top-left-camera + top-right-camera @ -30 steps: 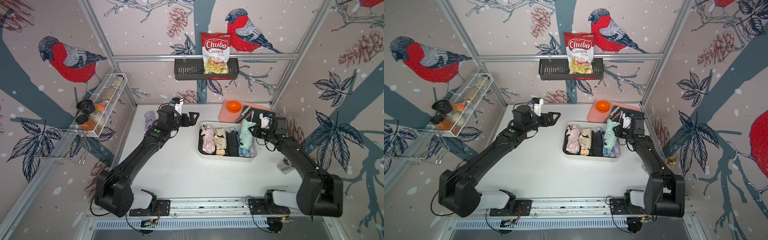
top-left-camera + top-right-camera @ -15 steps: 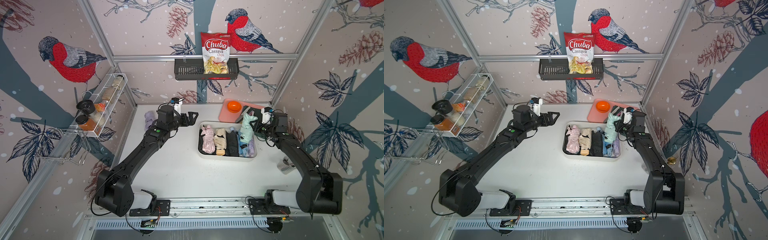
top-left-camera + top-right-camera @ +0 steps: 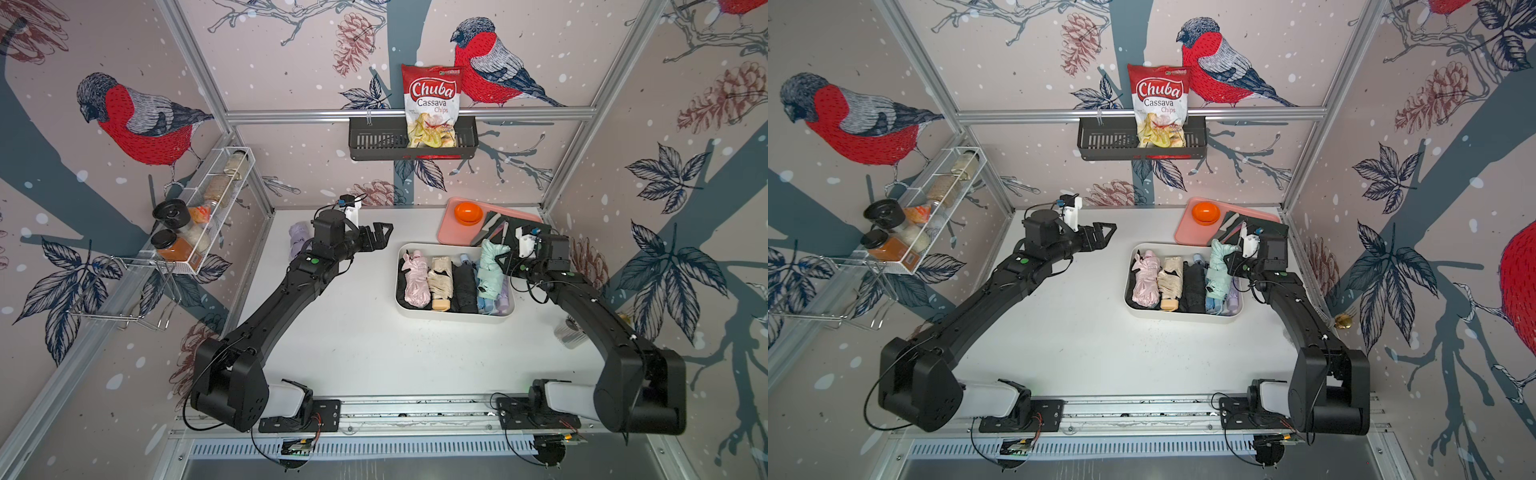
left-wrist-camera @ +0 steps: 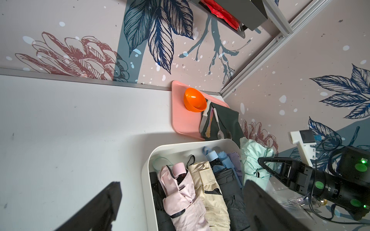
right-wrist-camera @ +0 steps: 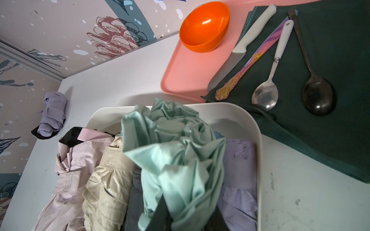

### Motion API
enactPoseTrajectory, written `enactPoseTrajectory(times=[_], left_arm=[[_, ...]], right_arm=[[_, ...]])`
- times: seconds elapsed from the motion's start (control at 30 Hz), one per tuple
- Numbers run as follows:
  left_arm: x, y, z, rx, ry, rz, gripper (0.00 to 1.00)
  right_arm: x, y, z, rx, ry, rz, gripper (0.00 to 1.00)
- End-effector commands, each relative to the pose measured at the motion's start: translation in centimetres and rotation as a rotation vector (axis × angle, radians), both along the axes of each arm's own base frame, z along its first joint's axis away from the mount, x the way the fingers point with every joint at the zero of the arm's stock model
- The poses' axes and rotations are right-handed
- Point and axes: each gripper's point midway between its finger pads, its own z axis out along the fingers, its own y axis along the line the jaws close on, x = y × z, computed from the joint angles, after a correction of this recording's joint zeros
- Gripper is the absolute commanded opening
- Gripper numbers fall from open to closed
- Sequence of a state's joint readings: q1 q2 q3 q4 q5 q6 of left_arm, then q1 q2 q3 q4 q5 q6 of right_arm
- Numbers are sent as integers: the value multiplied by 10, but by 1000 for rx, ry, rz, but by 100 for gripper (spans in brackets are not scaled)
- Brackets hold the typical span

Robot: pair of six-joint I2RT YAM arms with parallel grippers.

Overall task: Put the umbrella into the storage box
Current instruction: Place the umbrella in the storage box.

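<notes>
The mint-green umbrella stays in my right gripper until it settles beside the black umbrella: its far end (image 3: 491,247) is still higher than the box's back rim (image 3: 448,244). I should lower it about 7 cm first, then let go.
The cream-white storage box (image 3: 453,312) (image 3: 1183,316) sits right of the table's centre and holds pink (image 3: 415,278), beige (image 3: 439,278), black (image 3: 464,282), blue and lilac folded umbrellas. My right gripper (image 3: 505,262) (image 3: 1231,262) (image 5: 188,218) is shut on a mint-green umbrella (image 3: 490,266) (image 5: 176,152), held tilted over the box's right end with its far end raised. My left gripper (image 3: 380,235) (image 4: 180,200) hangs open and empty above the table, left of the box. Another lilac umbrella (image 3: 298,241) (image 5: 52,114) lies on the table at the far left, behind the left wrist.
Behind the box lies a pink tray (image 3: 451,232) with an orange bowl (image 3: 468,212) and a dark green cloth (image 3: 494,224) carrying cutlery. A black wall basket (image 3: 374,143) holds a chips bag. A wire spice rack (image 3: 199,216) lines the left wall. A clear glass (image 3: 571,332) stands at the right edge.
My right gripper raised the mint umbrella toward the back, then brought it down and left over the box's right end. The left arm has barely moved.
</notes>
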State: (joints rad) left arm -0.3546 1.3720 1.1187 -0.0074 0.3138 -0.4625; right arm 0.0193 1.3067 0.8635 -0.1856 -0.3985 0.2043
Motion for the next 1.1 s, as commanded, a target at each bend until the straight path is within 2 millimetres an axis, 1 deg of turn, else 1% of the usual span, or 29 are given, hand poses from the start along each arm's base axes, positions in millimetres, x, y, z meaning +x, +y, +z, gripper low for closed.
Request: enactPoseTrajectory(times=[0.0,0.13,0.2,0.33,0.4,0.53,0.6,0.67,0.73,0.83,0.97,1.07], left_arm=[[3,3,3,9,-17,2,98],[4,6,2,9,-8,9,98],[5,8,2,8,-5,14,98],[8,12,0,8,0,24,98],[10,16,-4,9,15,39,98],[16,27,-14,5,58,86,98],[18,29,-16,1,64,97,98],[18,31,-16,4,68,106,98],[19,34,-16,12,69,121,98],[20,41,-16,32,67,160,98],[25,58,-26,79,89,249,98],[28,73,-38,106,115,317,98]], right_arm=[[2,3,0,2,18,15,0],[-3,5,-18,4,106,4,0],[-5,6,-24,-3,128,-3,0],[-9,18,-24,0,132,38,0],[-11,23,-23,5,138,53,0],[-13,23,-29,4,180,37,0],[-15,27,-29,34,192,45,0],[-17,31,-30,69,201,48,2],[-21,33,-37,74,228,47,3],[-26,34,-57,42,288,48,5],[-26,22,-85,-23,360,-15,8],[-22,17,-91,-44,372,-40,12]])
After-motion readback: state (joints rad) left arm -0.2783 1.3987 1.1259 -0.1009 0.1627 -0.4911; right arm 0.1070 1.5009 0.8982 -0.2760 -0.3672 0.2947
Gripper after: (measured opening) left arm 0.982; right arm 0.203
